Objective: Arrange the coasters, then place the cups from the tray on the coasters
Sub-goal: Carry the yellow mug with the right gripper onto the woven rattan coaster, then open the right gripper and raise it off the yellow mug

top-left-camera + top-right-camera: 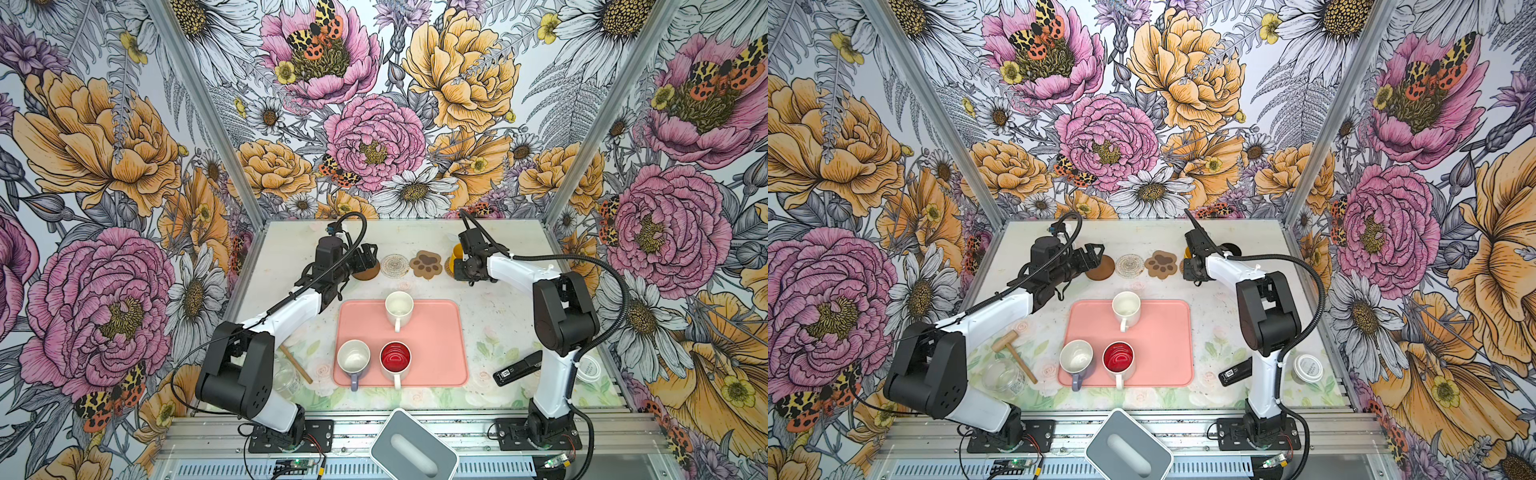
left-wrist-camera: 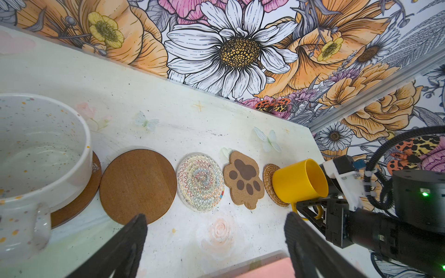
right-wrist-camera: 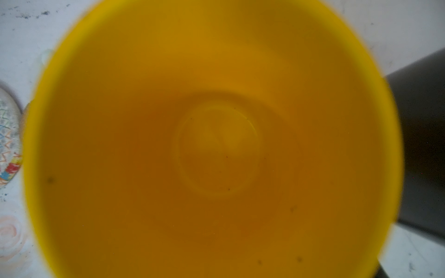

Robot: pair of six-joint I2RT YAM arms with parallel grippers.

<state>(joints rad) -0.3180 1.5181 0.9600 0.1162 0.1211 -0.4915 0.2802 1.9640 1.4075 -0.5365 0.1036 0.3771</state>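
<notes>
The base of the yellow cup is resting on the rattan round (image 2: 268, 178), so the right gripper will release the cup.
On the pink tray (image 1: 436, 332) stand a white cup (image 1: 399, 307), a lavender cup (image 1: 353, 359) and a red-lined cup (image 1: 395, 359). The coasters lie in a row at the back: a brown disc (image 2: 138, 185), a whitish woven round (image 2: 199, 181), a paw print (image 2: 243, 179) and a rattan round (image 2: 268, 178). A speckled white cup (image 2: 36, 149) sits on another brown disc (image 2: 79, 207). My right gripper (image 2: 310, 208) is shut on the handle of the yellow cup (image 2: 299, 183), which stands upright on the rattan round. My left gripper (image 2: 214, 221) hangs open and empty near the brown disc.
A dark rounded cup wall (image 3: 421, 144) stands right beside the yellow cup. A wooden mallet (image 1: 1015, 353) and a glass jar (image 1: 1003, 376) lie front left. A black stapler (image 1: 517, 370) and a white-lidded container (image 1: 1307, 368) sit front right. A grey box (image 1: 413, 446) is at the front edge.
</notes>
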